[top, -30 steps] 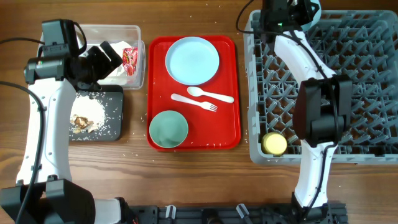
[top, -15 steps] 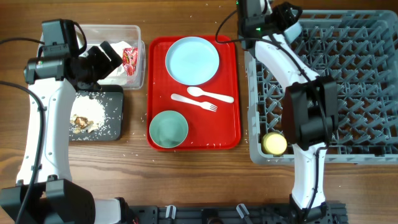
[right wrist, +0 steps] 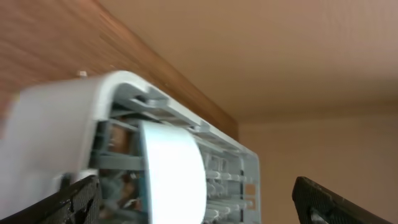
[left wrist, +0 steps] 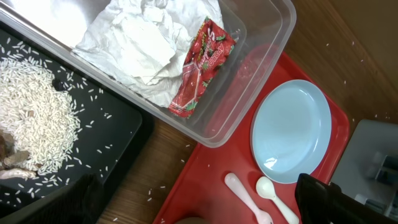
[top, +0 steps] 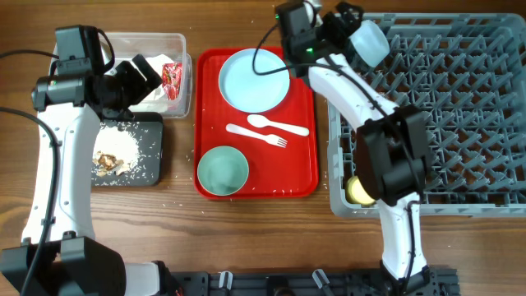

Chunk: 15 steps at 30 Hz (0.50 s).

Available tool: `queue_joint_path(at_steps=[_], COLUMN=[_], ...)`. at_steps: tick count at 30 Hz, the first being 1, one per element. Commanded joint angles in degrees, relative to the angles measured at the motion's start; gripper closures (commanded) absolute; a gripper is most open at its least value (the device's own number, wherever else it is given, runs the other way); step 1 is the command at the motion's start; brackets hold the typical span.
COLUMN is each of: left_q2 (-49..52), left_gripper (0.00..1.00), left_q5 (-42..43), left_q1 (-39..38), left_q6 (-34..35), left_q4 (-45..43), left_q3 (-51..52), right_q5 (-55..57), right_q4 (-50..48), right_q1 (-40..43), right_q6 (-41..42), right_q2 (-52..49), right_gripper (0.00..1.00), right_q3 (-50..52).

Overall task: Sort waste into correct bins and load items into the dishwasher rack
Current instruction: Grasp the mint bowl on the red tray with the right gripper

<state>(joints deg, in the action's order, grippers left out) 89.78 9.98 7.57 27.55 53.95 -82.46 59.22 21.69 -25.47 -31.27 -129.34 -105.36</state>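
I will next grab the second bowl by its rim with my right gripper, one finger inside. The bowl's body then stays free to load on edge in the rack (top: pixel 460 107).
One pale blue-green bowl (top: pixel 367 41) stands on edge in the back left corner of the grey dishwasher rack (top: pixel 460 107). My right gripper (top: pixel 343 23) hangs open just left of it, touching nothing; its wrist view shows the bowl (right wrist: pixel 171 174) between the spread fingers. A yellow cup (top: pixel 362 190) sits in the rack's front left corner. The plate (top: pixel 254 79), second bowl (top: pixel 222 170), spoon (top: pixel 275 124) and fork (top: pixel 256 135) lie on the red tray. My left gripper (top: pixel 146 76) is open and empty above the clear tub (top: pixel 156 41), which holds the napkin (left wrist: pixel 137 43) and wrapper (left wrist: pixel 202 65). Food scraps (top: pixel 111 156) lie in the black tray (top: pixel 144 164).
The red serving tray (top: pixel 308 164) lies between the two bins and the rack. Loose grains are scattered on the wooden table around the black tray. The right arm stretches over the rack's left side.
My right gripper has opened and swung left along the rack's back edge toward the red tray, leaving the bowl standing in the rack's corner. The left arm has not moved.
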Motion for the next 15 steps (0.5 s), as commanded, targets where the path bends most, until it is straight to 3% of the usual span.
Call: queue_joint_path(at_steps=[1,4,10,15], left_q2=[-0.74,-0.74,-0.74,-0.74], left_gripper=[0.00,0.00,0.00,0.00], left_q5=[0.46,0.46,0.46,0.46], left_q1=[0.22,0.22,0.22,0.22], left_q6=[-0.11,-0.11,-0.11,-0.11], left_q4=[-0.13,-0.13,-0.13,-0.13], left_q3=[0.04,0.04,0.04,0.04], right_q5=[-12.04,-28.13,-73.99,-80.04], right_q4=[8.20,19.85,32.87,33.03], right_q1=[-2.64,-5.07,-8.50,-10.62], right_q6=[11.15,25.44,37.97,46.49], right_q2=[6.21,9.09,9.70,9.66], right_gripper=[0.00,0.00,0.03,0.16], right_q3=[-0.02,-0.02,1.38,9.05])
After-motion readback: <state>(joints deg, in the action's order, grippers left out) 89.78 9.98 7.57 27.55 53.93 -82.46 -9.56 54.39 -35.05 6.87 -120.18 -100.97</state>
